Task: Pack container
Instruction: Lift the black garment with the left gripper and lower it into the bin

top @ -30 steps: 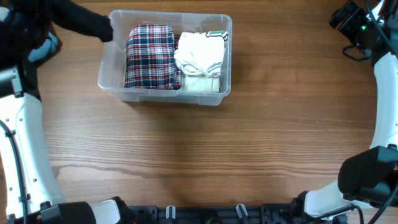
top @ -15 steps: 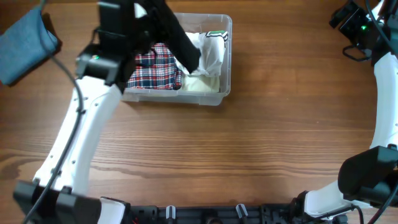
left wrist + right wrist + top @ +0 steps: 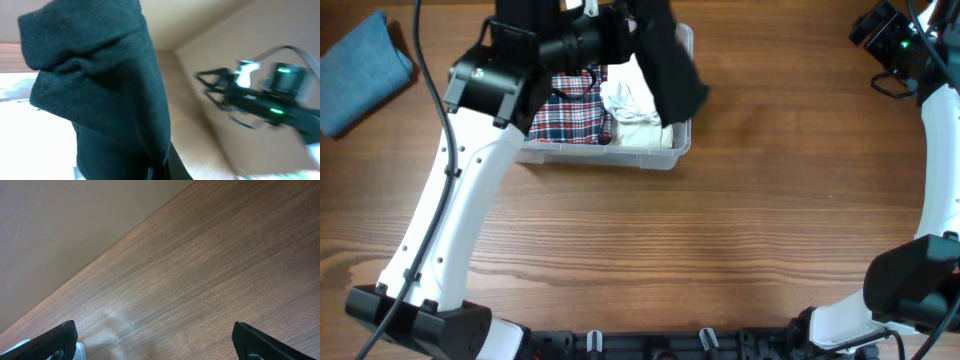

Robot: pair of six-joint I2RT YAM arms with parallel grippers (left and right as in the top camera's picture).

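Observation:
The dark garment hangs past the edge of the container, so my left gripper needs to keep holding it and should first lower about 13 cm and move about 6 cm outward before letting go. The garment would end up draped over the container's edge if I opened now.
The clear plastic container (image 3: 600, 155) stands at the back left of the table. It holds a folded red-and-navy plaid garment (image 3: 570, 118) on the left and a folded white garment (image 3: 635, 100) on the right. My left gripper (image 3: 638, 28) is shut on a dark garment (image 3: 672, 65), which hangs over the container's right end. In the left wrist view the dark garment (image 3: 100, 90) fills the left half and hides the fingers. My right gripper (image 3: 160, 340) is open and empty above bare wood, at the far right back (image 3: 890, 40).
A folded blue garment (image 3: 360, 70) lies at the back left corner of the table. The left arm (image 3: 460, 200) stretches from the front left edge up over the container. The right arm (image 3: 935, 150) runs along the right edge.
My left arm has swung from the far left across the container to its right end, carrying the dark garment. The blue garment is now uncovered. The right arm has not moved.

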